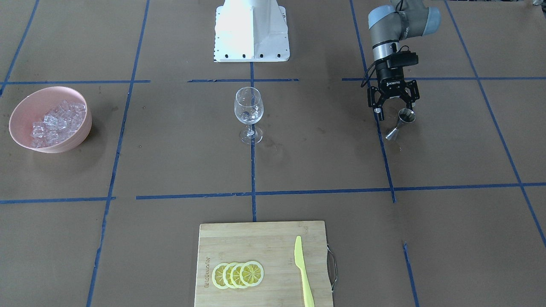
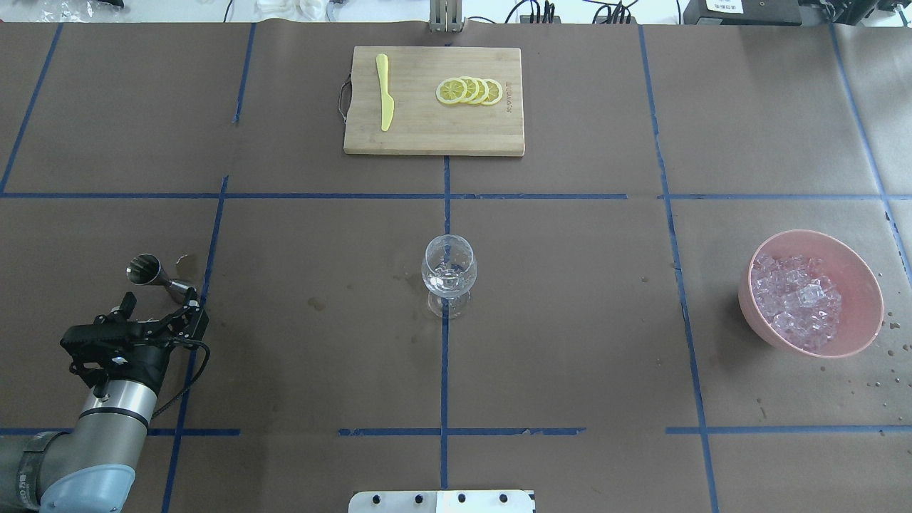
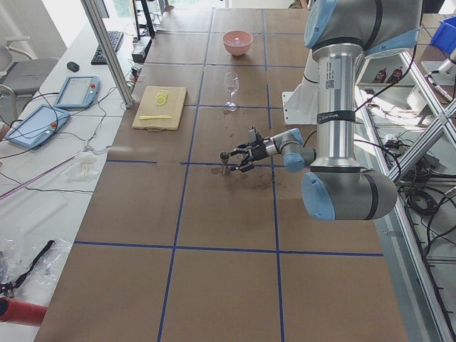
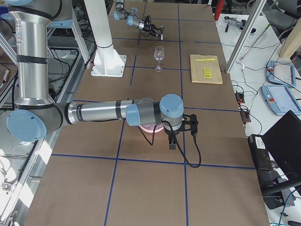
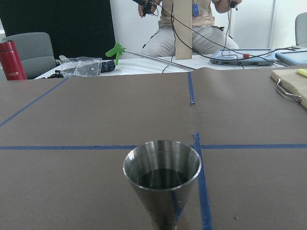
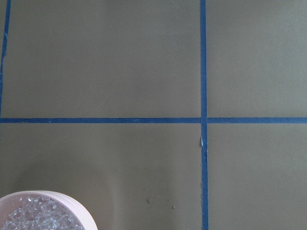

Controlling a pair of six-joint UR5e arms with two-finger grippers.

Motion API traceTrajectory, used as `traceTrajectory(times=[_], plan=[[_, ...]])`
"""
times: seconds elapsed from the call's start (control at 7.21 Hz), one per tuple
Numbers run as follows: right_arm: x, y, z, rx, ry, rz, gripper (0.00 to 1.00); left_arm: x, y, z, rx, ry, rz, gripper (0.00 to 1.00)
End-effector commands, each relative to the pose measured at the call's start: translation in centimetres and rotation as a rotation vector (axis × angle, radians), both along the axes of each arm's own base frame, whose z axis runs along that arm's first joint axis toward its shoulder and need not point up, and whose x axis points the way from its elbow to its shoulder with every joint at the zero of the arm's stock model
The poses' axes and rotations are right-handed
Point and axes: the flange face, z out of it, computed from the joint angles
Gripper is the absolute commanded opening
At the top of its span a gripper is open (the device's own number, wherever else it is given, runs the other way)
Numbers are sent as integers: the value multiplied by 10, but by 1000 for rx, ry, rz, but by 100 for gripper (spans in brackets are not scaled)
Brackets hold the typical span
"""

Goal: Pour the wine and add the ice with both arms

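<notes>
I should take hold of the steel jigger by its narrow middle with my left gripper next, to pour the wine into the stemmed glass.
A steel jigger stands on the brown table with dark liquid in it, as the left wrist view shows. My left gripper is open just behind it, one finger to each side; in the overhead view the gripper sits just short of the jigger. A clear stemmed glass stands upright at the table's middle. The ice is heaped in a pink bowl. My right gripper hangs to the right of that bowl; I cannot tell whether it is open or shut.
A wooden cutting board lies by the operators' edge with lemon slices and a yellow knife on it. The white pedestal stands behind the glass. The right wrist view shows the bowl's rim at lower left.
</notes>
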Motion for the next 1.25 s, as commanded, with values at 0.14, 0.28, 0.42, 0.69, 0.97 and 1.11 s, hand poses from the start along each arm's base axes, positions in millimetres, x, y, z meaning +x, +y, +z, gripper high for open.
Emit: traceTrajectory(times=[0.14, 0.28, 0.42, 0.69, 0.97, 1.11], plan=[[-4, -1, -1, 0, -5, -6, 100, 15, -15, 9, 1, -11, -31, 91], [-4, -1, -3, 5, -5, -6, 100, 14, -21, 7, 2, -6, -43, 91], [-5, -1, -5, 10, -5, -8, 100, 10, -29, 6, 3, -3, -61, 91], [-8, -1, -8, 16, -7, -14, 100, 11, -32, 13, -1, -14, -65, 77], [-9, -1, -9, 17, -7, -16, 100, 14, -32, 12, -2, -9, -65, 66], [-9, -1, -9, 17, -7, -16, 100, 14, -33, 11, -3, -7, -66, 55]])
